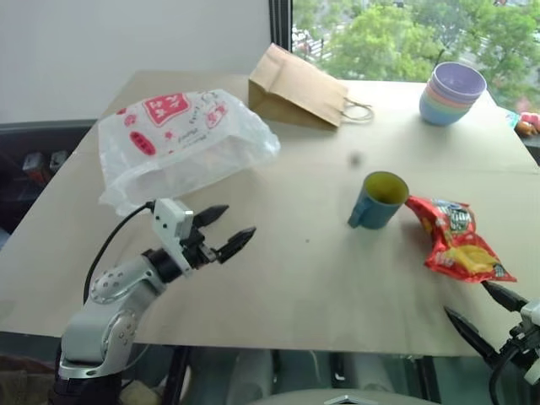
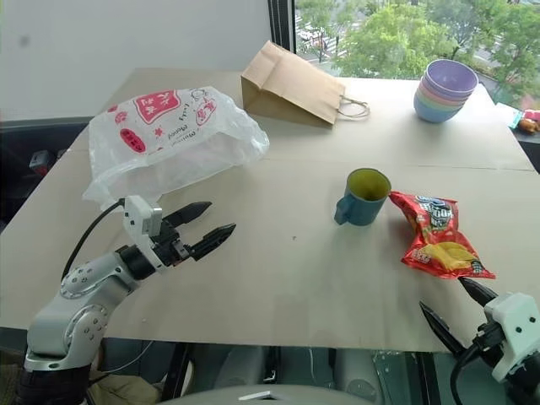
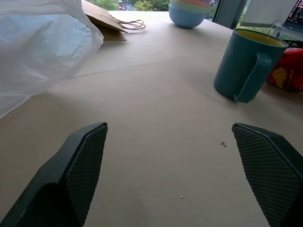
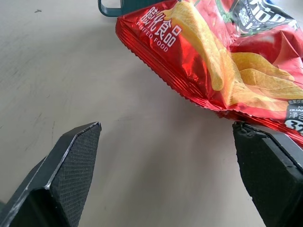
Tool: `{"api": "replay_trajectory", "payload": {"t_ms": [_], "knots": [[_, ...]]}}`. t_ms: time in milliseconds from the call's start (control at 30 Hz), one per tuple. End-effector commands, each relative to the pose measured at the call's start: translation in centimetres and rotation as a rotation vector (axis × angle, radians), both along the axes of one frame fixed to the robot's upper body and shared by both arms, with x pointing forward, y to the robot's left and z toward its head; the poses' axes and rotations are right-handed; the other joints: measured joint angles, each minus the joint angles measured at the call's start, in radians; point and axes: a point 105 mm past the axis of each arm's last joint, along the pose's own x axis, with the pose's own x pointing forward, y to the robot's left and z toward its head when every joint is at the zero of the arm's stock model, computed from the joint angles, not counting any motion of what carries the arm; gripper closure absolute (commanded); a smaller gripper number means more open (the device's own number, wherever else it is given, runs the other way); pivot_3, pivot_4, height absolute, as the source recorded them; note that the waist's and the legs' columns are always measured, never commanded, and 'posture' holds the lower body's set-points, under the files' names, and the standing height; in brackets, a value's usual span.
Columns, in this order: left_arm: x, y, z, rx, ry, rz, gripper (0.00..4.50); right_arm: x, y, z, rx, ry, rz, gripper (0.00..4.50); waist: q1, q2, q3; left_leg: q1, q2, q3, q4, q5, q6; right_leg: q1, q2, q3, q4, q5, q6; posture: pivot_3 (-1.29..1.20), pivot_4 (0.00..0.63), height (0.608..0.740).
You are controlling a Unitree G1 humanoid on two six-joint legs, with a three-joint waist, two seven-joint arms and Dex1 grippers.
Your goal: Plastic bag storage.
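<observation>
The robot's left gripper will next grab the plastic bag (image 1: 177, 139) by its opening's edge (image 1: 268, 142), because that edge stands up while the bag lies crumpled and slack.
The plastic bag (image 1: 177, 139), translucent white with red printed patches, lies crumpled on the table's far left; its edge also shows in the left wrist view (image 3: 38, 52). Just in front of it, slightly to its right, my left gripper (image 1: 226, 229) hovers open over the table, holding nothing. My right gripper (image 1: 485, 310) is open at the table's near right edge, just short of a red crisp packet (image 4: 227, 61). A teal cup (image 1: 378, 200) with a yellow inside stands upright mid-table.
A brown paper bag (image 1: 295, 86) with cord handles lies at the back centre. A stack of pastel bowls (image 1: 453, 93) stands at the back right. The red crisp packet (image 1: 456, 239) lies right of the cup. Bare tabletop (image 1: 304, 270) spreads between the grippers.
</observation>
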Motion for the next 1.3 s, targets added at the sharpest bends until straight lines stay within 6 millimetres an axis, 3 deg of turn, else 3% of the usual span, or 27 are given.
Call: {"api": "replay_trajectory", "payload": {"t_ms": [33,233,300,467,633,1067,1300], "knots": [[0.0,-0.1,1.5,-0.015,-0.059,-0.002,0.07,0.1,0.9,0.8,-0.005,-0.047,0.036,0.0,0.0,0.0,0.0,0.0,0.0,0.0,0.0,0.0,0.0,0.0,0.0,0.0,0.0,0.0,0.0,0.0,0.15,0.74],[1.1,-0.2,3.0,-0.027,-0.134,0.069,0.07,0.5,3.4,2.1,0.009,-0.137,0.129,0.0,0.004,0.0,0.0,0.0,0.0,0.0,0.001,0.0,0.0,0.001,0.0,0.0,0.001,0.0,0.0,0.0,0.15,0.74],[2.0,0.1,3.5,0.006,-0.176,0.138,0.07,0.5,5.3,3.0,0.028,-0.173,0.223,0.0,0.004,0.0,0.0,0.0,0.0,0.0,0.001,0.0,0.0,0.001,0.001,0.0,0.001,0.0,0.0,0.0,0.15,0.74],[4.9,2.4,4.3,0.236,-0.24,0.38,0.07,1.2,9.1,5.7,0.094,-0.261,0.418,0.0,0.005,-0.001,0.0,0.0,0.0,0.0,0.001,0.0,0.0,0.001,0.004,0.001,0.001,0.0,0.0,0.0,0.15,0.74],[6.6,4.3,4.8,0.373,-0.275,0.455,0.07,1.4,10.2,7.3,0.118,-0.313,0.474,0.0,0.007,-0.002,0.0,0.0,0.0,0.0,0.001,0.0,0.0,0.002,0.006,0.001,0.001,0.001,-0.001,0.0,0.15,0.74],[10.0,5.4,5.1,0.533,-0.332,0.521,0.07,2.6,10.7,11.5,0.26,-0.44,0.512,0.0,0.007,-0.005,0.0,0.0,0.0,0.001,0.001,0.0,0.0,0.003,0.006,0.002,0.001,0.003,-0.004,0.0,0.15,0.74],[10.9,7.0,4.7,0.645,-0.333,0.588,0.07,2.6,11.2,12.5,0.271,-0.472,0.556,0.0,0.006,-0.005,0.0,-0.001,0.0,0.001,0.001,0.0,0.0,0.003,0.007,0.002,0.001,0.003,-0.004,0.0,0.15,0.74]]}}
